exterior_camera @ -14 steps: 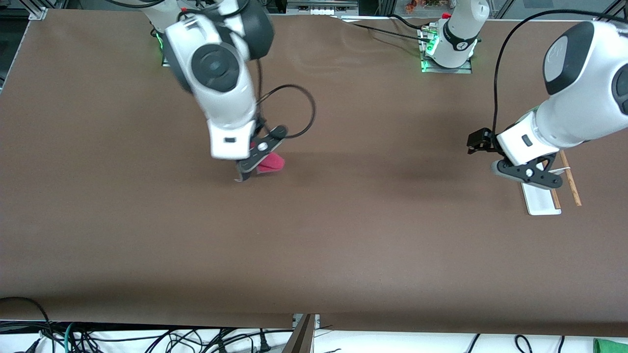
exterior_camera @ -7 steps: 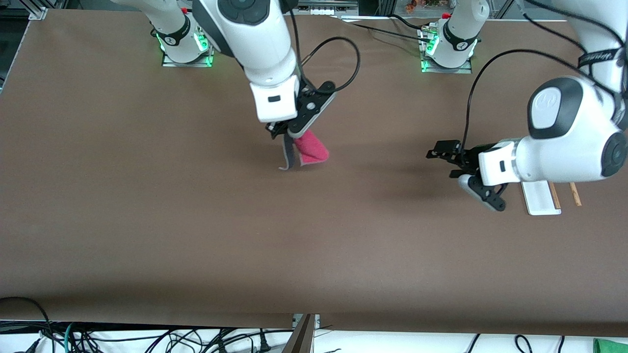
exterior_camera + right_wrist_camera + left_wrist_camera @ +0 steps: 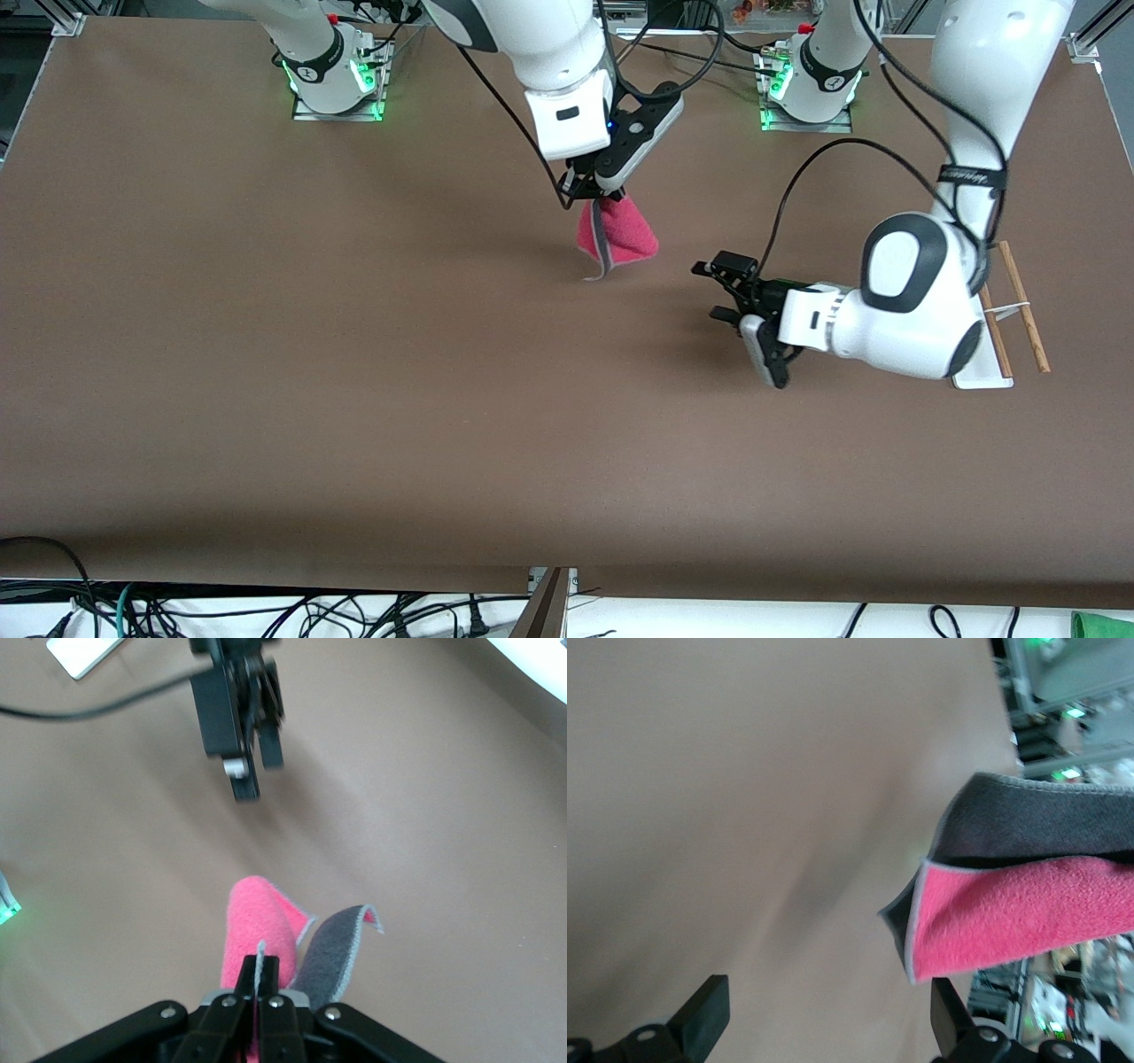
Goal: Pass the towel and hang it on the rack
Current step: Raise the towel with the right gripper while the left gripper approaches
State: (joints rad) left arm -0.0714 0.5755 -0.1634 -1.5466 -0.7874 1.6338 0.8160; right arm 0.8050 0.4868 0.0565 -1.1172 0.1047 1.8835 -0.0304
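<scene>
The robot's left gripper will hang the towel on the rack, so it should next grab the towel by its grey-edged corner.
The towel, pink-red with a grey edge and grey underside, hangs folded over the middle of the table. My right gripper is shut on its top edge, and the thin edge shows pinched in my right gripper with the towel drooping below. My left gripper hovers low beside the towel, turned sideways toward it and open. In the left wrist view the left gripper holds nothing, with the towel just ahead of one fingertip. The rack, two wooden rods on a white base, stands at the left arm's end.
Both arm bases glow green along the table edge farthest from the front camera. Loose cables lie below the table edge nearest that camera. The left arm's elbow hangs next to the rack and partly covers its base.
The right arm carried the towel up and toward the left arm's end. The left arm swung away from the rack toward the towel and turned its open gripper sideways.
</scene>
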